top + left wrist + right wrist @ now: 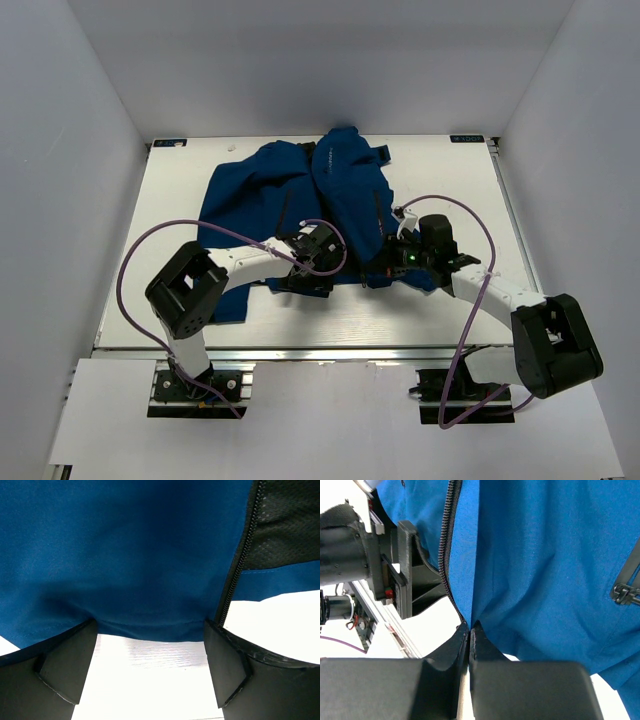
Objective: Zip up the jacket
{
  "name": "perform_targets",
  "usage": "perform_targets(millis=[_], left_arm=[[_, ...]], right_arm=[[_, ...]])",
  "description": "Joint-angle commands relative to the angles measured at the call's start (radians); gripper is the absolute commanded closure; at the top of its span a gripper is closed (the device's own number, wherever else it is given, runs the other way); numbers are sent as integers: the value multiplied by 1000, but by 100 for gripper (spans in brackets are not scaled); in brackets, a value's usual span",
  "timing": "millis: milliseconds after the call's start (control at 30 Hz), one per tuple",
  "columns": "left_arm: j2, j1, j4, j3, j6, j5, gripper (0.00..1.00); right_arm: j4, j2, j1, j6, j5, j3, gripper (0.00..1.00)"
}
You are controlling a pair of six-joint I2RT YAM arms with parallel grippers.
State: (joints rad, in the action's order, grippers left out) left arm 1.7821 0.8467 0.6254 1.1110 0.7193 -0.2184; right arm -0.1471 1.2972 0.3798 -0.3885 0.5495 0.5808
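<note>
I should grab the jacket's near hem (192,630) with my left gripper next, just beside the dark zipper line (240,560). Then the end of the zipper line stays free to join for zipping.
The royal-blue jacket (300,185) lies crumpled on the white table, its front open. My left gripper (300,272) is open at the jacket's near hem. In the left wrist view the hem (150,625) runs between the two spread fingers (65,665), just beyond their tips, with a dark zipper line (240,560) and black mesh lining (285,525) at the right. My right gripper (385,268) is shut on the jacket's bottom edge, right at the lower end of the other zipper row (447,540). The pinch (469,630) holds blue fabric (545,555).
The table (330,320) ends in a metal rail at the front, and grey walls close in three sides. The left arm's gripper body (395,570) sits close beside the right gripper. A pocket zipper pull (622,592) shows at the right. Purple cables loop over both arms.
</note>
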Motion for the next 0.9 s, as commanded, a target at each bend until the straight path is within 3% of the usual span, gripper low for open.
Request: perform_targets(millis=[0, 500, 633, 733, 867], left_arm=[[-21, 6, -66, -17, 0, 62, 4], [160, 32, 31, 3, 49, -28, 5], [250, 45, 120, 21, 94, -130, 17], [292, 45, 99, 10, 91, -104, 29], [295, 45, 89, -11, 91, -96, 75]], right_arm=[[7, -26, -5, 20, -8, -10, 100], [40, -21, -9, 28, -48, -7, 100], [60, -29, -7, 36, -86, -7, 100], [72, -33, -7, 39, -106, -7, 100], [90, -35, -12, 37, -135, -6, 100]])
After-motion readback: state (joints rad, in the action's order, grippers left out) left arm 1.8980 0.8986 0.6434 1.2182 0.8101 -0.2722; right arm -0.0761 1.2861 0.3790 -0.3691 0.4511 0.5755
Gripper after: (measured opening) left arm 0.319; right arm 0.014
